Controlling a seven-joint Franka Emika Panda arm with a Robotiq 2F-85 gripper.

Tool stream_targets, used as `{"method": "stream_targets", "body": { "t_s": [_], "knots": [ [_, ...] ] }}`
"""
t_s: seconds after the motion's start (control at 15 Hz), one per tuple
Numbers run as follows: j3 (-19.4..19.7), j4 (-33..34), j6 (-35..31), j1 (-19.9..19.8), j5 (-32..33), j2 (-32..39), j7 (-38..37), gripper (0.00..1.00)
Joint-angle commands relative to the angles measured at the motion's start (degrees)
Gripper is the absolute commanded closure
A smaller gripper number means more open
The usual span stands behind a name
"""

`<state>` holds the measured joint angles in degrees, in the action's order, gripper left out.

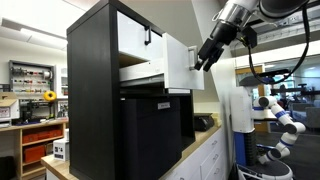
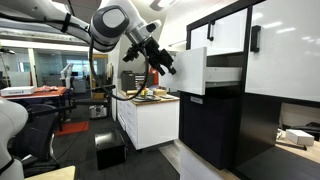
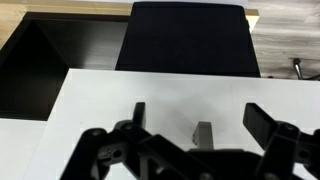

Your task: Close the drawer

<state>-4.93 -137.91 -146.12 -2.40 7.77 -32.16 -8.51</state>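
Note:
The drawer should be pushed closed, so my gripper should grab it by the small bar handle (image 3: 204, 132) on its white front and leave its edges free.
The drawer (image 1: 178, 65) has a white flat front and stands pulled out of the tall black cabinet (image 1: 92, 90), showing its pale box sides (image 1: 140, 72). It also shows in an exterior view (image 2: 195, 70). In the wrist view the white front (image 3: 100, 100) fills the lower frame, with its small bar handle (image 3: 204, 132) between my fingers. My gripper (image 1: 207, 55) (image 2: 165, 65) (image 3: 200, 118) is open, right in front of the drawer front, holding nothing. Whether it touches the front I cannot tell.
A second white-fronted drawer (image 1: 138, 32) (image 2: 228, 32) sits shut above. A larger black-fronted panel (image 1: 150, 135) (image 2: 210, 125) (image 3: 188, 35) sits below. A white counter unit (image 2: 150, 118) holds small items. A black box (image 2: 110, 150) stands on the floor. A white robot arm (image 1: 278, 112) stands nearby.

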Motion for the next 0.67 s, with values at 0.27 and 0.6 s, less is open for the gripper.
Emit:
{"method": "stream_targets", "body": {
  "t_s": [0.27, 0.6],
  "knots": [
    [-1.25, 1.80, -1.49, -0.78, 0.55, 0.76, -0.77, 0.00],
    [-1.42, 2.14, -2.08, -0.93, 0.70, 1.05, -0.80, 0.39]
  ]
}}
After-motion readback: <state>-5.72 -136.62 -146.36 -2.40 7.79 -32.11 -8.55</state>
